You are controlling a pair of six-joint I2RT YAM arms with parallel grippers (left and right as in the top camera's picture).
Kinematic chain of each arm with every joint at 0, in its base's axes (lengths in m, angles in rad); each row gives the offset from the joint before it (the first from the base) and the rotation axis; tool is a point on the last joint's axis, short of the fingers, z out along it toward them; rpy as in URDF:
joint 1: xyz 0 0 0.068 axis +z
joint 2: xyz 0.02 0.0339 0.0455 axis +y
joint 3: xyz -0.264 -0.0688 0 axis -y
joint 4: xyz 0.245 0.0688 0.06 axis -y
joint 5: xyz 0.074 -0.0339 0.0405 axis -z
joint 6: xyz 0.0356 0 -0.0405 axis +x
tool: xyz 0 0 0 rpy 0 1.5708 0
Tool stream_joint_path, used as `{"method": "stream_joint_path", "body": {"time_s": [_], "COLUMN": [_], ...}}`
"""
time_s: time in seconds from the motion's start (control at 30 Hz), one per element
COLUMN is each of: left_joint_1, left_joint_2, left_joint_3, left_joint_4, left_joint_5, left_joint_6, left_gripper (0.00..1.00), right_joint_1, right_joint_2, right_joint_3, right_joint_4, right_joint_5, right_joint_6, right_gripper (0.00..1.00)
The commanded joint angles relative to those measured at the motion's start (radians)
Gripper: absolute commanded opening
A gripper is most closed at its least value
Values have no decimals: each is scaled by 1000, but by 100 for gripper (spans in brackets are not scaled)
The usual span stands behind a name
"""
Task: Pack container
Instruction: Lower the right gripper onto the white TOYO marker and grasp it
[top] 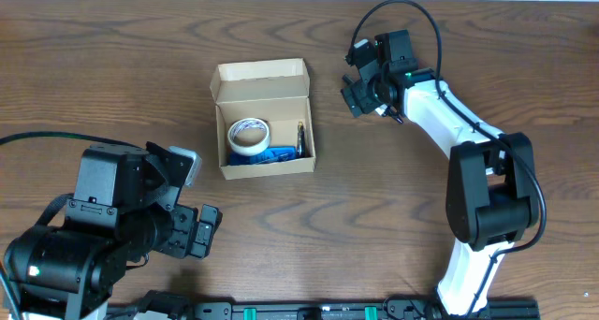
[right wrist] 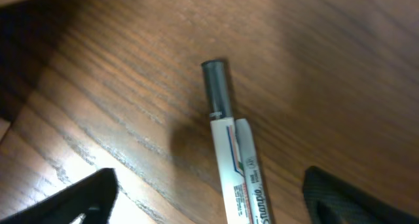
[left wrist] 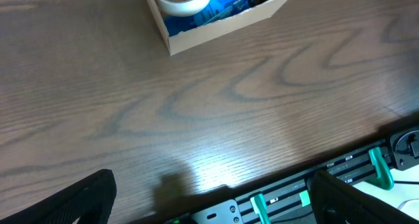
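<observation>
Next, my right gripper grabs the white marker by its middle, leaving both ends clear to lay it flat inside the container.
The container, a small tan cardboard box with its flap lid folded back, sits open on the wooden table. Inside lie a white tape roll, a blue item and a dark pen. My right gripper hovers to the right of the box, open. In the right wrist view a white marker with a grey cap lies on the table between its spread fingers, untouched. My left gripper stands open and empty near the front left, the box's corner far ahead of it.
A black rail with green clips runs along the table's front edge, just below the left gripper. The right arm's white links stretch from the front right base toward the back.
</observation>
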Motion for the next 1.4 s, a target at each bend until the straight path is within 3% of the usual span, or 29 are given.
{"method": "stream_joint_path", "body": {"time_s": [0.0,0.97,1.07,1.3,1.37], "left_joint_1": [2,2,2,2,2], "left_joint_2": [-1,-1,-1,-1,-1], "left_joint_3": [16,16,16,16,16], "left_joint_4": [-4,-4,-4,-4,-4], "left_joint_5": [6,6,6,6,6], "left_joint_6": [17,17,17,17,17], "left_gripper": [95,95,95,95,95], "right_joint_1": [-8,-7,-7,-7,-7], "right_joint_2": [23,95,95,95,96], "right_joint_3": [-6,-6,-6,-6,-7], "right_joint_4": [-7,-11,-10,0,0], "right_joint_5": [-44,-123,-122,-98,-89], "right_joint_6": [14,14,14,9,6], "right_gripper": [99,94,86,57,53]}}
